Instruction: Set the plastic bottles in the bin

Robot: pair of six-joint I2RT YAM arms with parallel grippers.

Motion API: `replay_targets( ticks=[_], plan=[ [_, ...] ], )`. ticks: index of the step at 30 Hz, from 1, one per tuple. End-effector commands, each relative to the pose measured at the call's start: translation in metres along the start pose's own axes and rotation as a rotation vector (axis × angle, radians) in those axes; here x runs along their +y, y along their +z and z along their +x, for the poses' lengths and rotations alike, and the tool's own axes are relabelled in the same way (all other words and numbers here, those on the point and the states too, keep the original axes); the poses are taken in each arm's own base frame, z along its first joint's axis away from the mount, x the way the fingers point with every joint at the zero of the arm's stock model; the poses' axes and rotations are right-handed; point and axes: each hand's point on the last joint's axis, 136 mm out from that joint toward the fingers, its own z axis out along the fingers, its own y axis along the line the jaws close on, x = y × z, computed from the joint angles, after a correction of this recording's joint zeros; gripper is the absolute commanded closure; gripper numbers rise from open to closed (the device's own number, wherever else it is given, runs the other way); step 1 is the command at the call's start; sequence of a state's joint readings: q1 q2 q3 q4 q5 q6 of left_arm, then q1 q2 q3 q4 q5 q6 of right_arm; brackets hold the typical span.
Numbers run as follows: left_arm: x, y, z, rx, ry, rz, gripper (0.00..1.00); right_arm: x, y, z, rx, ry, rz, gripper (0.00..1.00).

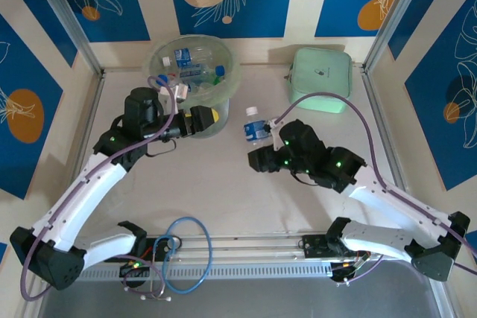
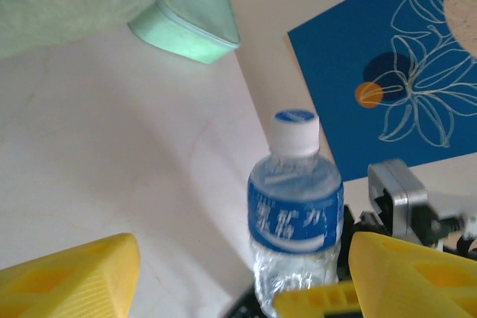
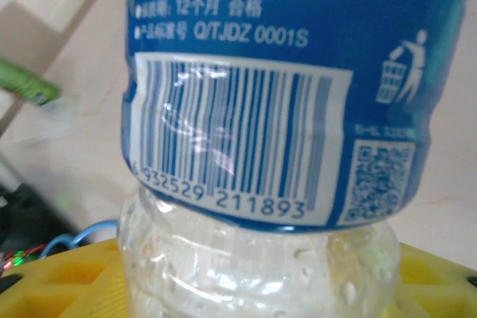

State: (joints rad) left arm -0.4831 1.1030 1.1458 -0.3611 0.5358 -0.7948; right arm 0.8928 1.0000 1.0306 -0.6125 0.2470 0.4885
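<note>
The left gripper's fingers are still a wide gap away from the bottle's white cap (image 1: 252, 112), so it isn't time to close yet. The left gripper should lower about 2 cm and move about 1 cm back toward its base first, while the right gripper brings the bottle to it, and then close on the cap.
A clear plastic bottle (image 1: 254, 129) with a blue label and white cap is held upright in the air above mid-table, right of the bin (image 1: 227, 83). My right gripper (image 1: 258, 141) is shut on its lower body; up close the yellow fingers (image 3: 436, 281) flank the bottle (image 3: 276, 109). The round pale green bin holds several bottles (image 1: 195, 61). My left gripper (image 1: 214, 117) hangs open by the bin's front right wall, holding nothing. From its wrist, the yellow fingers (image 2: 74, 277) stand wide apart, and the held bottle (image 2: 296, 214) is farther ahead.
A mint green square case (image 1: 320, 78) lies at the back right, also in the left wrist view as the case (image 2: 190, 16). A metal frame rail borders the table (image 1: 223, 199). Blue and purple cables coil near the arm bases at the front edge.
</note>
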Motion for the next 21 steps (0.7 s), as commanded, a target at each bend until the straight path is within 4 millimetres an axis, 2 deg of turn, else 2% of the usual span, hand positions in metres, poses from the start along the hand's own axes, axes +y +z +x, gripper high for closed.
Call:
replay_targets(
  ticks=[1,5,10,14,18,21],
  plan=[
    [-0.026,0.003,0.003,0.046,-0.021,0.135,0.24,0.029,-0.001,0.005,0.033,-0.018,-0.094,0.49],
    [-0.022,0.008,0.003,0.045,-0.038,0.138,0.24,0.058,0.000,0.008,0.058,-0.081,-0.158,0.49],
    [-0.006,0.017,0.013,0.096,-0.070,0.086,0.32,0.081,0.002,0.005,0.071,-0.139,-0.204,0.49],
    [-0.005,0.017,0.018,0.121,-0.077,0.088,0.43,0.086,0.005,0.000,0.065,-0.150,-0.209,0.49],
    [-0.007,0.015,0.022,0.132,-0.073,0.097,0.44,0.091,0.005,-0.003,0.062,-0.154,-0.223,0.48],
    [-0.004,0.016,0.028,0.149,-0.078,0.093,0.50,0.093,0.006,-0.005,0.060,-0.156,-0.230,0.48]
  ],
)
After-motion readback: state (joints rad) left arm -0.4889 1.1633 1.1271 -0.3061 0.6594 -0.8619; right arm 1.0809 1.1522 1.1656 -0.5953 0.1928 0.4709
